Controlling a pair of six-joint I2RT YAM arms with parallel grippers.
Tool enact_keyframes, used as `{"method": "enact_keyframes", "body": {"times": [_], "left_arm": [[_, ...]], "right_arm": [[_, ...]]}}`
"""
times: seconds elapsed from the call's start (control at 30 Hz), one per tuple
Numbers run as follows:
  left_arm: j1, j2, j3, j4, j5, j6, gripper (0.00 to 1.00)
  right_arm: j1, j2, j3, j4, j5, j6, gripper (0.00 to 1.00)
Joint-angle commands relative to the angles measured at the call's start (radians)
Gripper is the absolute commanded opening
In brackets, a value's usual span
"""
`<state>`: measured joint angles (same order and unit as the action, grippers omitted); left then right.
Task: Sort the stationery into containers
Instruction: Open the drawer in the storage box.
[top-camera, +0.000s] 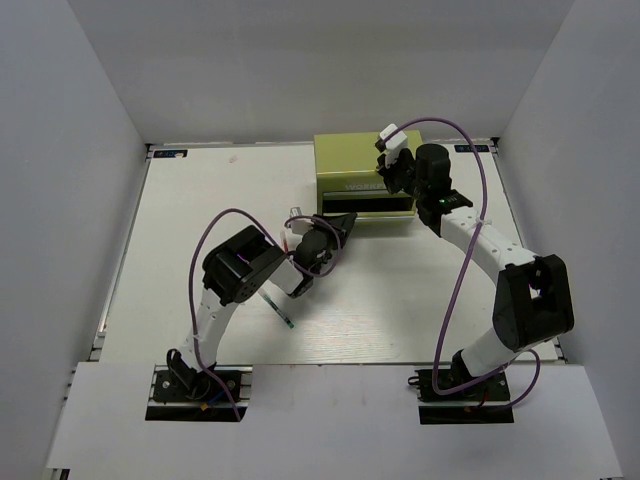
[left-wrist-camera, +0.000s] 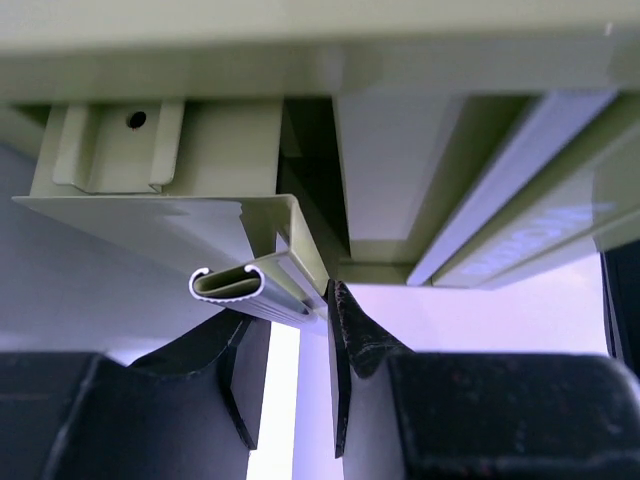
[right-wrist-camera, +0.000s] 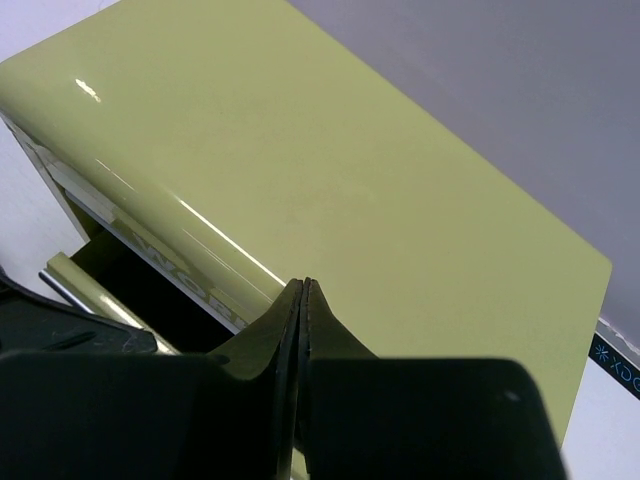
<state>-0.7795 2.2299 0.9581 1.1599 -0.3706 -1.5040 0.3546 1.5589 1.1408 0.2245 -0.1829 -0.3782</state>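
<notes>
My right gripper would come up empty if I lifted it now, and the box (top-camera: 352, 160) would stay in place, because the gripper's closed fingers only rest on the smooth top (top-camera: 347, 153).
The olive-green box (top-camera: 352, 160) stands at the back of the table, one front drawer (top-camera: 366, 206) pulled out a little, dark inside. My left gripper (top-camera: 345, 226) is at the drawer's left front corner. In the left wrist view its fingers (left-wrist-camera: 350, 330) are parted, and the drawer's rounded handle lip (left-wrist-camera: 240, 285) lies at their tips. My right gripper (top-camera: 388, 178) is shut and empty, and its tips (right-wrist-camera: 303, 290) rest on the box top (right-wrist-camera: 330, 170) near the front edge. One thin green-tipped pen (top-camera: 281, 311) lies on the table by the left arm. Other stationery is partly hidden by my left gripper.
White walls enclose the table on three sides. The box sits close to the back wall. Purple cables loop over both arms (top-camera: 462, 250). The right wrist view shows the drawer opening (right-wrist-camera: 120, 275) below the box's front rim.
</notes>
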Motion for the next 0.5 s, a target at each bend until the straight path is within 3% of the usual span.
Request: {"method": "enact_keyframes", "body": {"times": [0.0,0.3,0.37,0.47], "left_arm": [[-0.021,-0.072,-0.045,-0.055,0.006,0.056,0.06],[-0.041,-0.142,-0.114,-0.057,0.024,0.065,0.09],[-0.041,-0.142,-0.114,-0.057,0.024,0.065,0.21],[-0.041,-0.164,-0.124,-0.048,0.024,0.074,0.56]], "right_arm": [[0.0,0.01,0.033,-0.037,0.017,-0.014,0.01],[0.003,0.018,0.036,-0.045,0.034,-0.018,0.01],[0.0,0.013,0.034,-0.045,0.03,-0.018,0.08],[0.0,0.003,0.033,-0.051,0.014,-0.022,0.21]]}}
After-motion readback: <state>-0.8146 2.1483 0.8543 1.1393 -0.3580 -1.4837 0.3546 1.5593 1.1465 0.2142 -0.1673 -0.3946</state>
